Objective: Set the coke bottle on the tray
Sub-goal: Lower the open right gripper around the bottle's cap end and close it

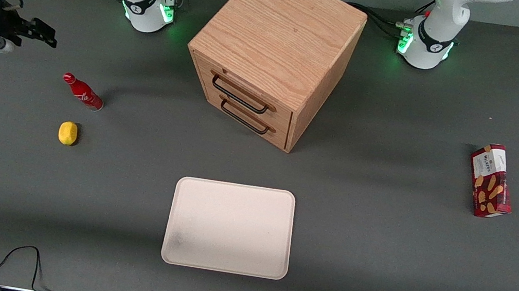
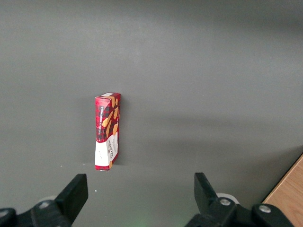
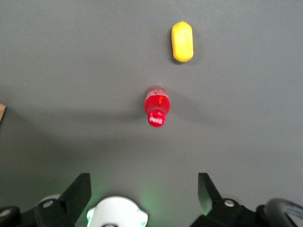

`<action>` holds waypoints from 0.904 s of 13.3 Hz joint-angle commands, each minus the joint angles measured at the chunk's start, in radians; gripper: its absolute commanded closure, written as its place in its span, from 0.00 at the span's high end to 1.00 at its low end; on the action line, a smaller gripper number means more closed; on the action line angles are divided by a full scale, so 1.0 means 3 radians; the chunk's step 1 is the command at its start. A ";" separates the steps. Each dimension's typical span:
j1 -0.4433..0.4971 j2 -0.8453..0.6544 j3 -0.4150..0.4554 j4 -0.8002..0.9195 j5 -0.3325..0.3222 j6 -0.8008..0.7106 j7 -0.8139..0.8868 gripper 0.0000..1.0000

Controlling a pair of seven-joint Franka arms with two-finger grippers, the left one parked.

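My gripper grabs the coke bottle by its red cap (image 1: pixel 69 78) next, to place the bottle on the tray (image 1: pixel 229 226).
The coke bottle (image 1: pixel 83 92), small, slim and red with a red cap, stands upright on the dark table toward the working arm's end. The right wrist view looks down on its cap (image 3: pixel 156 113). My right gripper (image 1: pixel 43 33) hangs open and empty above the table, farther from the front camera than the bottle and apart from it. In the right wrist view the gripper (image 3: pixel 143 185) has both black fingers spread wide with nothing between them. The cream-beige tray (image 1: pixel 229 226) lies flat and bare near the table's front edge, nearer the front camera than the cabinet.
A yellow lemon (image 1: pixel 67 133) lies beside the bottle, nearer the front camera; it also shows in the right wrist view (image 3: pixel 182 41). A wooden drawer cabinet (image 1: pixel 274 54) stands mid-table. A red biscuit box (image 1: pixel 491 180) lies toward the parked arm's end. A black cable (image 1: pixel 20 258) loops at the front edge.
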 commanded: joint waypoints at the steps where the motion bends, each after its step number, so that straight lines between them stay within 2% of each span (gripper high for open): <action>1: 0.0026 0.0091 -0.0031 -0.0299 -0.0060 0.0453 -0.0054 1.00; 7: 0.0026 0.0383 -0.0103 -0.0687 -0.0060 0.1205 -0.0069 1.00; 12: 0.0026 0.0455 -0.0236 -0.0769 -0.0066 0.1353 -0.0222 0.99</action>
